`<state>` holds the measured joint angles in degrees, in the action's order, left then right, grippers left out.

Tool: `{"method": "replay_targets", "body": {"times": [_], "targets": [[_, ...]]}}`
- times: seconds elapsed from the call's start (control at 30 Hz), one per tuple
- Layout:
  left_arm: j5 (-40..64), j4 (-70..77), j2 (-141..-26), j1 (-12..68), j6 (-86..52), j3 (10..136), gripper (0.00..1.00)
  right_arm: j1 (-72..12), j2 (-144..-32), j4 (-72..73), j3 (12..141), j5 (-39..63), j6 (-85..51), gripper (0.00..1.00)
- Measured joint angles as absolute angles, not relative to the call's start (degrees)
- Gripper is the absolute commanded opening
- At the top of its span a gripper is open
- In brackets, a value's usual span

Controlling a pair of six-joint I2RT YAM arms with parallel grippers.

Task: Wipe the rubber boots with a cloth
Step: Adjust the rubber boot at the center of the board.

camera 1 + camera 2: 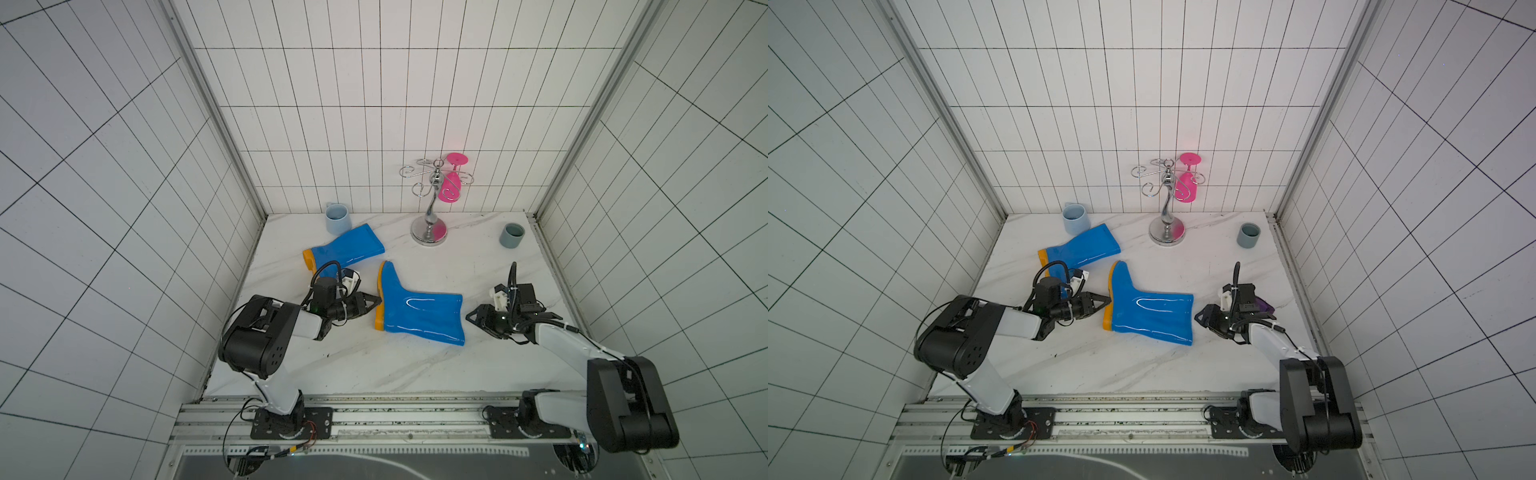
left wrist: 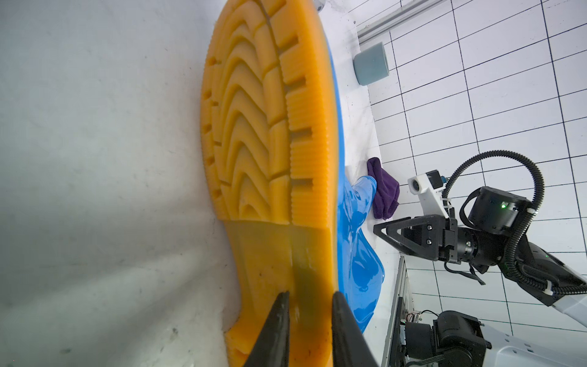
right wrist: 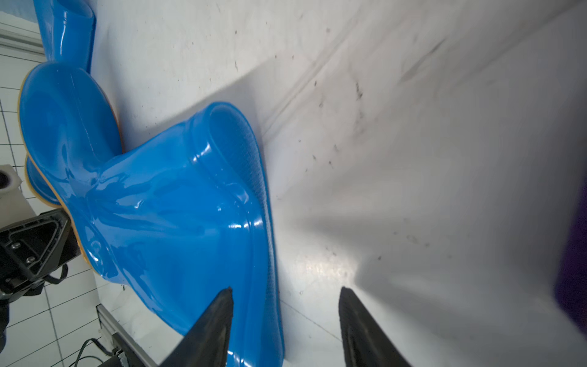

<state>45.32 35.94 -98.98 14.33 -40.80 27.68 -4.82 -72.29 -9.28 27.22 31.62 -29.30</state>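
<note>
Next, my right gripper grabs the near boot by its top rim to set it upright on its orange sole for wiping.
Two glossy blue rubber boots with orange soles lie on their sides on the marble table [image 1: 374, 365]. The near boot [image 1: 419, 309] [image 1: 1150, 311] is in the middle and the far boot [image 1: 347, 249] lies behind it to the left. My left gripper [image 1: 377, 301] [image 2: 309, 294] has its tips at the heel of the near boot's treaded sole [image 2: 254, 127], jaws slightly apart with the sole's edge between them. My right gripper [image 1: 469, 320] [image 3: 286, 290] stands open at the near boot's top rim. The purple cloth [image 1: 1264, 305] [image 2: 384, 190] lies on the table behind the right wrist.
A light blue mug [image 1: 337, 218] stands at the back left beside the far boot. A chrome hanger stand [image 1: 430, 226] holding a pink glass [image 1: 451, 187] is at the back middle, and a grey-blue cup [image 1: 512, 235] at the back right. Tiled walls close three sides.
</note>
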Motion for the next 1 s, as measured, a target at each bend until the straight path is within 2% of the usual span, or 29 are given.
{"method": "replay_targets", "body": {"times": [0.27,0.4,0.5,0.63,0.73,0.87,1.0], "targets": [[45.5,37.5,-99.7,14.4,-41.0,27.6,0.22,-7.8,-70.1,-3.0,21.5,35.6,-33.4,0.54],[45.7,37.8,-99.8,14.4,-41.0,27.6,0.23,-8.7,-71.2,1.7,19.9,37.7,-35.8,0.51],[45.7,37.8,-99.8,14.4,-41.0,27.6,0.22,-10.0,-73.3,4.6,19.9,38.8,-37.2,0.44],[45.7,37.8,-99.8,14.4,-41.0,27.6,0.23,-10.8,-74.7,5.4,19.9,38.9,-38.2,0.13],[45.7,37.7,-99.7,14.4,-41.0,27.6,0.23,-11.0,-74.6,4.6,20.1,38.4,-38.2,0.01],[44.8,36.4,-98.4,14.5,-40.9,27.6,0.23,-11.3,-72.8,0.0,21.7,37.4,-36.1,0.0],[43.4,33.1,-96.2,14.5,-40.9,27.9,0.23,-11.4,-71.5,-8.5,28.5,35.1,-32.3,0.0]]}}
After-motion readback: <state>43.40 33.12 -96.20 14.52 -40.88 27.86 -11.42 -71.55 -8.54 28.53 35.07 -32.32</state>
